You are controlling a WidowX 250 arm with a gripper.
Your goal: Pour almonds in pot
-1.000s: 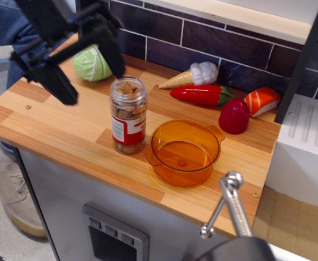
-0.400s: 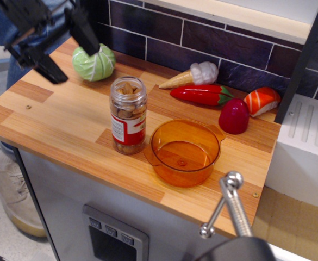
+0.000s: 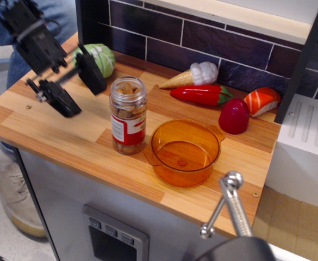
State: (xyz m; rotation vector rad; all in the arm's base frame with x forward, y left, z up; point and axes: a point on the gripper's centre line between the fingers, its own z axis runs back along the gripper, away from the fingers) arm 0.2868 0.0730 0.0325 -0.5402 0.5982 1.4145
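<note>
My gripper grabs the jar by its labeled body (image 3: 129,124) next, keeping the clear jar's opening (image 3: 128,86) free to pour almonds into the pot.
The almonds (image 3: 127,111) fill a clear plastic jar (image 3: 128,115) with a red-and-white label. The jar stands upright, uncapped, on the wooden counter. The translucent orange pot (image 3: 185,151) sits just right of the jar, empty, with small side handles. My gripper (image 3: 81,88) is open and empty, with black fingers (image 3: 65,99) spread. It hangs to the left of the jar, a short gap away and not touching it.
A green toy cabbage (image 3: 100,58) lies behind the gripper. An ice cream cone (image 3: 194,74), a red chili (image 3: 202,94), a red dome toy (image 3: 234,116) and a salmon sushi piece (image 3: 261,101) lie along the back wall. A metal handle (image 3: 229,204) juts up at the front right.
My gripper came down toward the counter, staying left of the jar, with its fingers turned toward the jar's left side. The jar and pot have not moved.
</note>
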